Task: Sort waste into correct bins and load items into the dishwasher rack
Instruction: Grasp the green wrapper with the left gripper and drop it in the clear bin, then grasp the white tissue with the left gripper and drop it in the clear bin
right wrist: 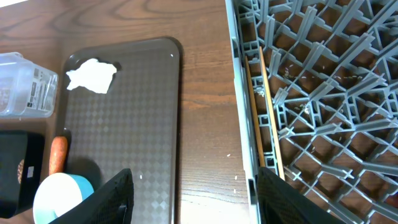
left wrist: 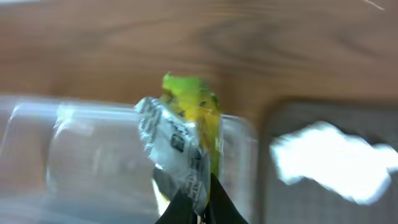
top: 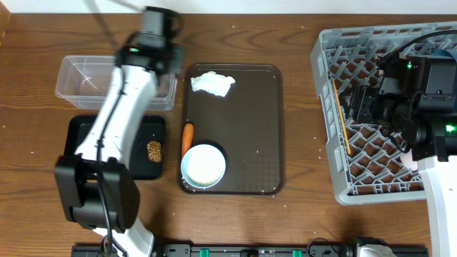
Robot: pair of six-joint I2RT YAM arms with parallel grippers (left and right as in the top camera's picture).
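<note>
My left gripper should keep holding the green-yellow wrapper and move about 7 cm across, farther over the clear tub, before it lets go, as the wrapper's green end (left wrist: 189, 93) reaches past the tub's far rim (left wrist: 115, 111).
My left gripper (left wrist: 199, 208) is shut on the green-yellow wrapper (left wrist: 186, 124), holding it above the right end of the clear tub (left wrist: 93, 155). From overhead, the left gripper (top: 168, 57) hangs over the tub's (top: 93, 82) far right corner and hides the wrapper. The white napkin (top: 213, 83), carrot piece (top: 188, 137) and light-blue cup (top: 203, 165) lie on the brown serving tray (top: 250, 143). A brown lump (top: 154, 150) sits in the black tray (top: 86, 135). My right gripper (right wrist: 193, 199) is open and empty above the grey rack (right wrist: 323, 93), where the chopsticks (right wrist: 264, 112) lie.
The rack (top: 378, 178) fills the right side, with the right arm above it. A strip of bare wood separates the serving tray (right wrist: 137, 124) from the rack's left wall. The left arm stretches across the black tray and the tub.
</note>
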